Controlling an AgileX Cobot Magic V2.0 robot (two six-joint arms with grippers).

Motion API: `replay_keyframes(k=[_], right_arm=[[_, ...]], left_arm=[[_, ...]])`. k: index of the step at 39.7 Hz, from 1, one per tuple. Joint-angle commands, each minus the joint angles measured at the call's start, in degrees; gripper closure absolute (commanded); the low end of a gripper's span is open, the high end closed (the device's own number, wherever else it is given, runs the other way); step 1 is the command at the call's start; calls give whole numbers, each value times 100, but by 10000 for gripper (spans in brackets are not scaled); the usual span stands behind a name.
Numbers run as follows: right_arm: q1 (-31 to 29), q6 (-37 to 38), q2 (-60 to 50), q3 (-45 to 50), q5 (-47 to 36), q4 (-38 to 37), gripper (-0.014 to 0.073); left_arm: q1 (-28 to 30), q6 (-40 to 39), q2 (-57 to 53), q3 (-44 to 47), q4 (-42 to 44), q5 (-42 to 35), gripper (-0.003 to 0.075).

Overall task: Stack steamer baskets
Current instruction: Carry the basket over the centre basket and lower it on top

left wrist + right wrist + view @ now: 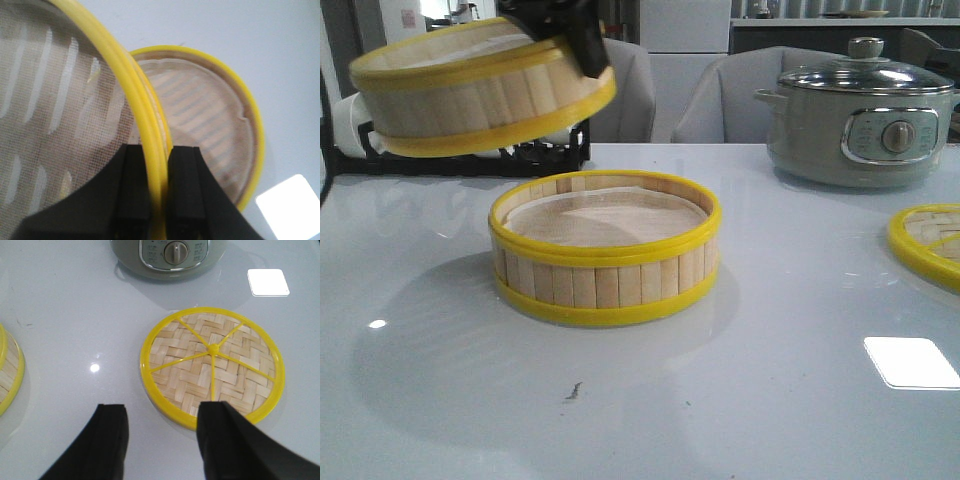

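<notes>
My left gripper needs to move the held basket over the standing basket before letting go, because the held basket's lower rim is hanging tilted off to the standing basket's side.
One steamer basket (pixel 605 250) stands on the table in the middle, pale slats, yellow rims, white liner inside. My left gripper (pixel 582 40) is shut on the rim of the second steamer basket (pixel 470 90) and holds it tilted in the air, up and to the left of the first. In the left wrist view the fingers (pixel 184 185) pinch the held basket's yellow rim (pixel 150 150), with the standing basket (pixel 210 120) below and beyond. My right gripper (pixel 162 432) is open and empty above the table; the standing basket's edge (pixel 7 375) shows at the side.
A flat woven bamboo lid (pixel 212 365) with yellow rim lies on the table at the right edge (pixel 928 240). A grey electric pot (pixel 860 115) with glass lid stands at the back right. A black rack (pixel 535 155) stands on the table at the back left, and chairs are behind the table.
</notes>
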Motion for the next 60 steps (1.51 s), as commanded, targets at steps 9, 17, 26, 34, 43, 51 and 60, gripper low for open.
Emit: replay_keyframes(k=[9, 17, 26, 34, 43, 51, 60], right_arm=[[-31, 3, -56, -232, -486, -9, 168], [-31, 3, -56, -232, -511, -5, 168], [-31, 3, -56, -232, -516, -5, 168], [-31, 3, -56, -232, -516, -5, 168], [-31, 3, -56, -232, -516, -5, 168], [-31, 3, -56, -232, -516, -5, 168], [-31, 3, -56, -232, -509, -5, 168]], left_arm=[[-703, 56, 144, -253, -100, -699, 634], [-901, 56, 369, -258, -143, -860, 634], [-901, 56, 612, -258, -219, -887, 634], [-901, 56, 724, -258, -337, -1045, 634], [-901, 56, 728, -258, -305, -1054, 634], [-901, 56, 728, -258, -305, -885, 634], [-901, 56, 728, -258, -305, -810, 622]])
